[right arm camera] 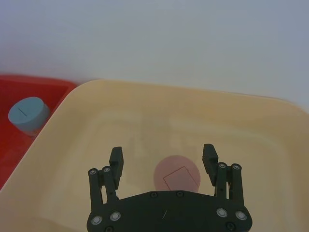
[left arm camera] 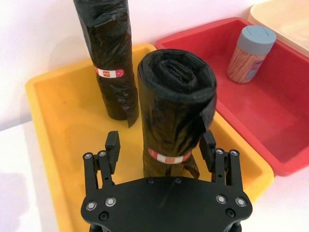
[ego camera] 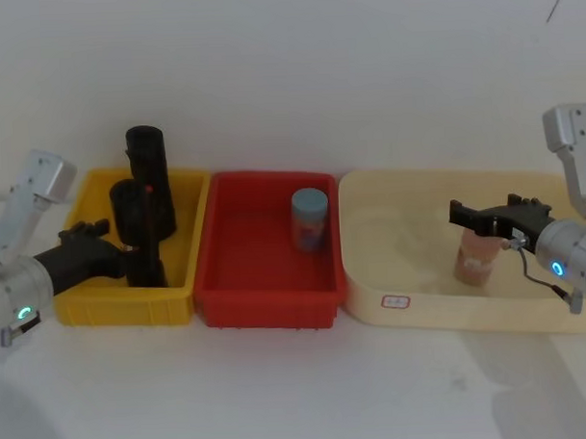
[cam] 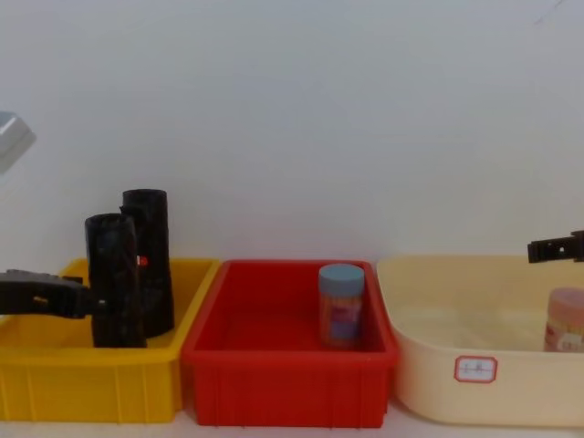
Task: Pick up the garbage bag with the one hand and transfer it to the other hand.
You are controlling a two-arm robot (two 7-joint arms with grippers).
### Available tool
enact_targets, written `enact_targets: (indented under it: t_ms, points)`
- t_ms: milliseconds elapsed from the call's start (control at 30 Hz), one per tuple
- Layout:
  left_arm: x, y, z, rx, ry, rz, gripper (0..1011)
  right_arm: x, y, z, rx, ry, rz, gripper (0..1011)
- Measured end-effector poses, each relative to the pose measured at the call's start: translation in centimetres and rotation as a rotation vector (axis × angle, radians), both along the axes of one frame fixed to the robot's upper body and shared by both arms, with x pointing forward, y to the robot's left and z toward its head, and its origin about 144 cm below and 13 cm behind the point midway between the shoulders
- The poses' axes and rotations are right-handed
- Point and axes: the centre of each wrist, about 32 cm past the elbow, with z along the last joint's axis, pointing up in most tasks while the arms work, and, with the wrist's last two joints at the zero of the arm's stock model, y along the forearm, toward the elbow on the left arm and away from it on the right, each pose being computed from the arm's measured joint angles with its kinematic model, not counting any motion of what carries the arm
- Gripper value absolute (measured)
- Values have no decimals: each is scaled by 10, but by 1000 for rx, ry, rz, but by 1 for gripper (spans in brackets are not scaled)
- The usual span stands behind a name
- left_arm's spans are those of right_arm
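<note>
My left gripper will next pick up the garbage bag by its red-white label band (left arm camera: pixel 169 158). That will leave the garbage bag's rolled top end (left arm camera: pixel 176 75) free for the other hand.
Two black garbage bag rolls stand upright in the yellow bin (ego camera: pixel 94 308). The nearer garbage bag (ego camera: pixel 138 235) (left arm camera: pixel 176 106) (cam: pixel 113 283) has its red-white label low on its side. My left gripper (ego camera: pixel 126 249) (left arm camera: pixel 160 145), on the green-ringed arm, is open with one finger on each side of this roll at label height. One finger lies against the plastic and the other stands a little off. The second roll (ego camera: pixel 149 176) (left arm camera: pixel 108 58) stands behind it, untouched. My right gripper (ego camera: pixel 466 223) (right arm camera: pixel 162 157), on the blue-ringed arm, hangs open over the cream tub (ego camera: pixel 401 273).
A red bin (ego camera: pixel 267 302) sits between the yellow bin and the tub, holding a blue-lidded jar (ego camera: pixel 309 219) (cam: pixel 341 306). A pink-lidded jar (ego camera: pixel 477 256) (right arm camera: pixel 176 176) stands in the tub under the right gripper. A white wall runs close behind the bins.
</note>
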Motion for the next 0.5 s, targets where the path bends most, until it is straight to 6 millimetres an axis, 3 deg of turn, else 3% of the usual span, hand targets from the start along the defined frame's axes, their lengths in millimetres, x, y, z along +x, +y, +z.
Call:
enact_targets:
  t_ms: [500]
  points:
    - [22,-13,-6,4,20,-31,1002,0,0,0,0,0,0,1001]
